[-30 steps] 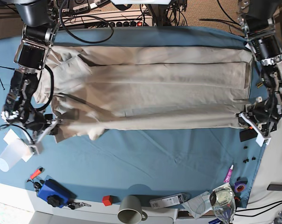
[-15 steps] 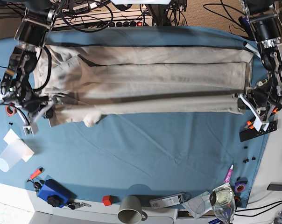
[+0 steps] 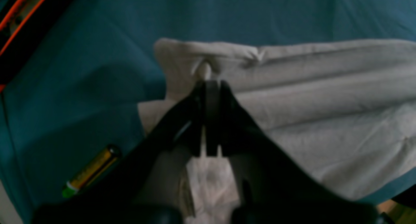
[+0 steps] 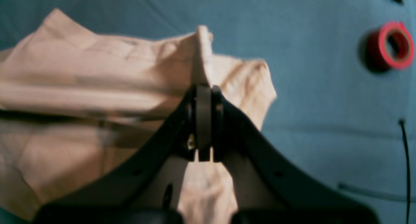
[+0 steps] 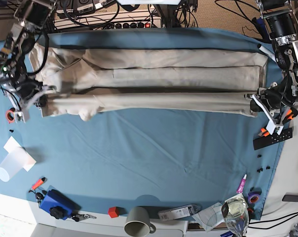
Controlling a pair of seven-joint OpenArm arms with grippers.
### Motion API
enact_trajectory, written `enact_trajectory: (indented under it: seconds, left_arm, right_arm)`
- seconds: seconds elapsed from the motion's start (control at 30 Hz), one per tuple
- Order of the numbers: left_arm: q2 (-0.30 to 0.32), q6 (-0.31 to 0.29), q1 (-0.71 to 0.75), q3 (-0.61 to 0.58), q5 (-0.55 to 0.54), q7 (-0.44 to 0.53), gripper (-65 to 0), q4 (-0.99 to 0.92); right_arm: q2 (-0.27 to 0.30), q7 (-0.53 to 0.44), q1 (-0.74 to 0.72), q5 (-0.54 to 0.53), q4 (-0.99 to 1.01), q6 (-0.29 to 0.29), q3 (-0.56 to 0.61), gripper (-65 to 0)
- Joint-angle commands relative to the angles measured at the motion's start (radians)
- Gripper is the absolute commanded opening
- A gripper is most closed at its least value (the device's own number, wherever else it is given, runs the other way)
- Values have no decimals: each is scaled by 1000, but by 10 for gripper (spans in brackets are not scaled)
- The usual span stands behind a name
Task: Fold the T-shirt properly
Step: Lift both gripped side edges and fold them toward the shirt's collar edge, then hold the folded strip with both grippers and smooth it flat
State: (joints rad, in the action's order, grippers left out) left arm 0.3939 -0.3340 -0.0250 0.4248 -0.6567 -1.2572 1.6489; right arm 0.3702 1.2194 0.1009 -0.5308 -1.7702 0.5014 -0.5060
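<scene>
My right gripper should keep hold of the T-shirt by its outer side and move about 6 cm back toward my base, bringing its pinched fold toward the T-shirt's edge (image 5: 51, 49) nearest my base, and only then open.
The beige T-shirt (image 5: 154, 79) lies stretched across the far half of the blue cloth, its near edge lifted and folded over toward the back. My left gripper (image 5: 253, 101) is shut on the shirt's near corner at the base view's right; the left wrist view shows its jaws (image 3: 208, 84) pinching a fold of the T-shirt (image 3: 308, 97). My right gripper (image 5: 39, 98) is shut on the near corner at the base view's left; in the right wrist view the gripper (image 4: 203, 87) pinches a raised ridge of the T-shirt (image 4: 81, 81).
A red tape roll (image 5: 10, 115) (image 4: 391, 45) lies left of the shirt. A battery (image 3: 91, 170) and a black-orange tool (image 5: 272, 138) lie by the right edge. A plastic cup (image 5: 11, 165), blue device (image 5: 55, 202), grey mug (image 5: 137, 222) and glass (image 5: 235, 210) line the front.
Both grippers have carried the shirt's near edge farther toward the back, so the shirt's visible band has narrowed and more blue cloth shows in front of it.
</scene>
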Motion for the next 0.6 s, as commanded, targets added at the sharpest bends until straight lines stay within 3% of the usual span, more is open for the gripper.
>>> enact_trajectory:
  seconds: [0.0,0.57]
  left_arm:
    - [22,-4,-5,5,-2,5,-650,19]
    - [20,0,164,39,28,25,-650,197]
  right_arm:
    - [23,-17,6,-5,-31,5,-24,-650]
    - [20,-11,198,-30,-158,18,-119,-650]
